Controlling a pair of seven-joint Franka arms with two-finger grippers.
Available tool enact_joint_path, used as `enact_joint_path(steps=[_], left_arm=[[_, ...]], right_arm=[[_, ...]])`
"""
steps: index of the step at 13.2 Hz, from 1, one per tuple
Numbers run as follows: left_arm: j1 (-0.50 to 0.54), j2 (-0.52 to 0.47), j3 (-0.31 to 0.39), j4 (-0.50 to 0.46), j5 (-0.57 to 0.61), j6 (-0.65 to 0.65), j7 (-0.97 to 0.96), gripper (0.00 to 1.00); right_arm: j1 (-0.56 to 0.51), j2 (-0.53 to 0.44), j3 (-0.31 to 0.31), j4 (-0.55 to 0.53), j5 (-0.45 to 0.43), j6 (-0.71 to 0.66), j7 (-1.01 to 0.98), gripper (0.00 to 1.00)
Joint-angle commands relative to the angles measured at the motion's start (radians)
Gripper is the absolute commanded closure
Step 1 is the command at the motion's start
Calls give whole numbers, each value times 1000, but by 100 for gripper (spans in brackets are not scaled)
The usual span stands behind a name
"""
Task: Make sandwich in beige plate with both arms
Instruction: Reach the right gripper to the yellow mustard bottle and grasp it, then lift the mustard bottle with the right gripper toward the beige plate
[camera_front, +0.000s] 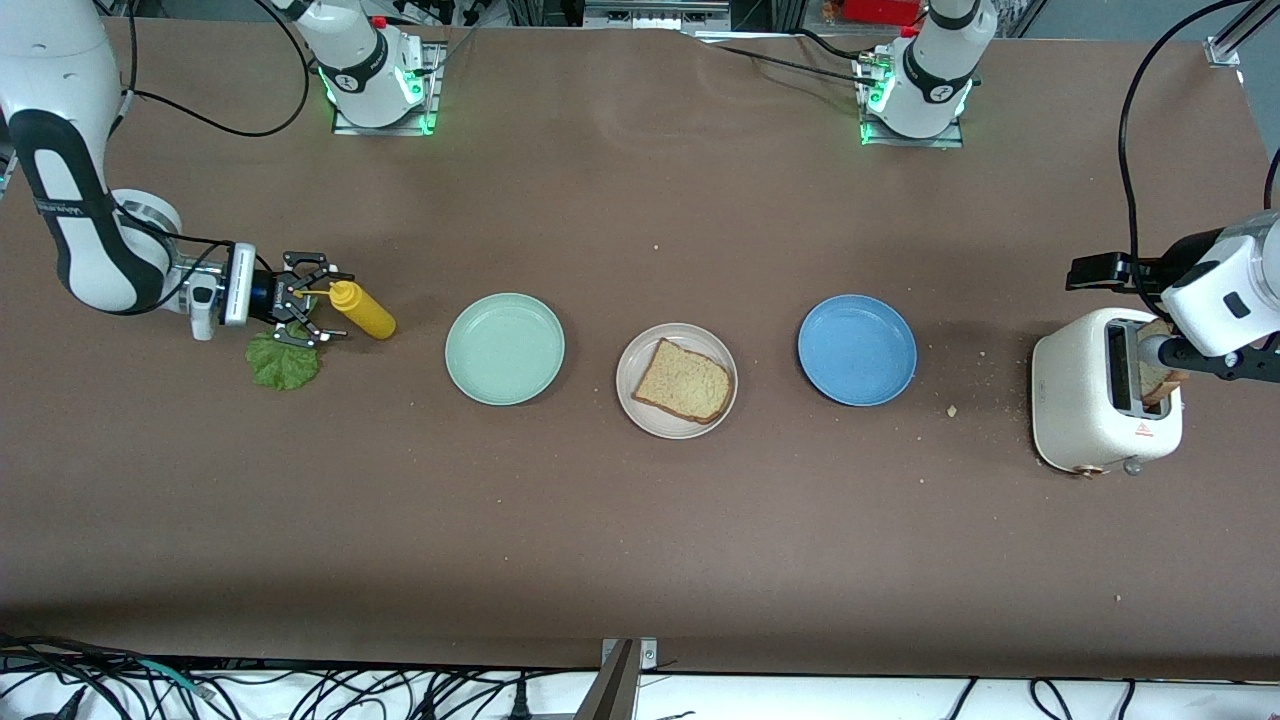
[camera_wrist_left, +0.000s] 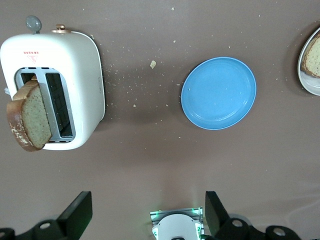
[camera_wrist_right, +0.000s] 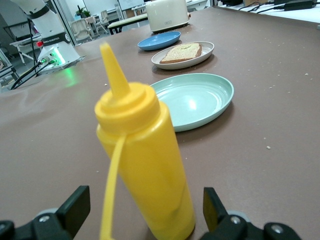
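My right gripper should add sauce to the sandwich (camera_front: 681, 382) next, so it needs to grab the yellow squeeze bottle by its body (camera_front: 366, 314).
The beige plate (camera_front: 640, 405) sits mid-table with one bread slice (camera_front: 684, 380) on it. A second slice (camera_front: 1158, 372) stands in the white toaster (camera_front: 1090, 410) at the left arm's end; it also shows in the left wrist view (camera_wrist_left: 32, 117). The green lettuce leaf (camera_front: 283, 362) lies on the table at the right arm's end. My right gripper (camera_front: 310, 300) is low and open, its fingers either side of a yellow squeeze bottle (camera_wrist_right: 145, 165) without touching it. My left gripper (camera_wrist_left: 147, 220) is open and empty, up in the air by the toaster.
A mint-green plate (camera_front: 505, 348) lies between the bottle and the beige plate. A blue plate (camera_front: 857, 349) lies between the beige plate and the toaster. Crumbs are scattered around the toaster. Both arm bases stand along the table's back edge.
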Motion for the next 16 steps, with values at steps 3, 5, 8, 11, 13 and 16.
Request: enact_joint_path(steps=[3,5,8,11,13,16], left_arm=[[-2,-10,-2,1,39,-8,6,1],[-2,-10,-2,1,39,-8,6,1],[-2,-10,-2,1,39,-8,6,1],[-2,-10,-2,1,39,-8,4,1],[-2,-10,-2,1,39,-8,4,1],[-2,-10,-2,1,39,-8,4,1]], right_arm=[[1,56,15,6,89,-5,-62,0],[1,59,41,6,121,1,-63,19],[4,63,50,9,152,20,-109,82],[39,41,50,50,152,49,-108,100],[94,-19,47,64,141,153,-61,100],[185,-42,47,131,91,282,141,100]])
